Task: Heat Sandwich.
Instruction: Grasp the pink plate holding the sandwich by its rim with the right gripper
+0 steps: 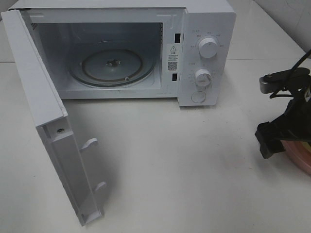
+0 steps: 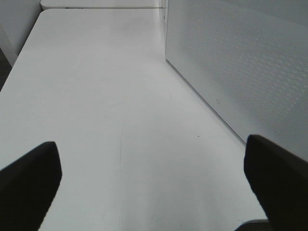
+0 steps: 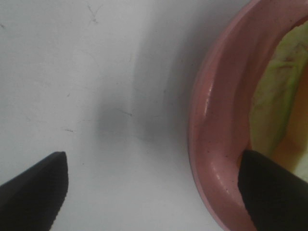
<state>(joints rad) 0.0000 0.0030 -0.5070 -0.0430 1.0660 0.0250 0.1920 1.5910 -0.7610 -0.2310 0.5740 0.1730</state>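
It isn't time to close yet: the gripper's fingers are above the plate's pink rim (image 1: 288, 151) (image 3: 196, 120). My right gripper should go down first, then close on the plate.
The sandwich (image 3: 276, 96) shows pale yellow bread and a green layer, lying on a round pink plate (image 3: 216, 134). In the exterior high view only the edge of the plate (image 1: 300, 156) appears at the far right, under my right gripper (image 1: 282, 141); only a sliver of the sandwich shows there. My right gripper (image 3: 151, 192) is open, one finger over the plate's inside, the other over bare table, straddling the rim. My left gripper (image 2: 154, 187) is open over empty table and holds nothing.
The white microwave (image 1: 204, 29) stands at the back with its door (image 1: 43, 111) swung wide toward the front left. A glass turntable (image 1: 112, 65) lies inside the cavity. The door's dotted panel (image 2: 240, 62) stands beside my left gripper.
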